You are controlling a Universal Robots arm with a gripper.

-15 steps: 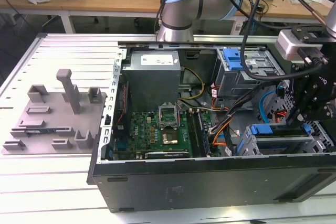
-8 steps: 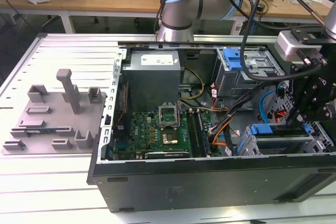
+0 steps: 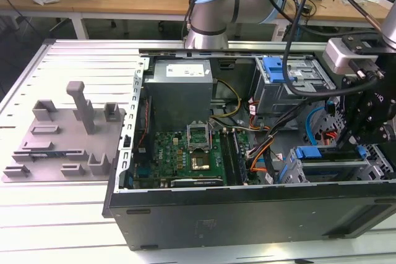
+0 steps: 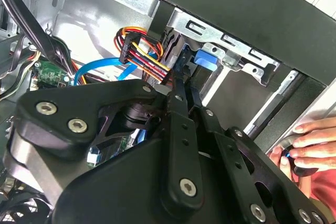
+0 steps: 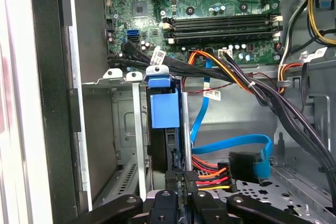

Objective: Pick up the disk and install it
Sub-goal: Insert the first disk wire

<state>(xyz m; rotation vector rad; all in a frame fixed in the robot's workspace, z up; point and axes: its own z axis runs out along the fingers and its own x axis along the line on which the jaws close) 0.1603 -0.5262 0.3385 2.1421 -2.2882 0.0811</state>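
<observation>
The disk's blue carrier bar (image 5: 165,110) sits down between the metal sides of the drive cage, so it is time for my gripper to release the disk now.
The disk (image 5: 167,129) stands on edge in the drive cage (image 5: 123,124) of the open computer case, its blue carrier rail (image 5: 164,109) facing out. In the exterior view the disk (image 3: 331,153) lies along the cage at the lower right of the case, blue at both ends. My gripper (image 5: 181,178) is at the disk's near end, its two black fingers (image 4: 177,98) pressed close on the thin edge. In the exterior view the gripper (image 3: 357,143) hangs over the disk's right end.
Coloured power cables (image 5: 210,177) and a blue data cable (image 5: 231,145) lie right beside the cage. The motherboard (image 3: 185,156) fills the case middle. A blue latch on a grey cage (image 3: 275,69) sits behind. A grey fixture tray (image 3: 62,134) lies left. A person's hand (image 4: 307,140) is outside the case wall.
</observation>
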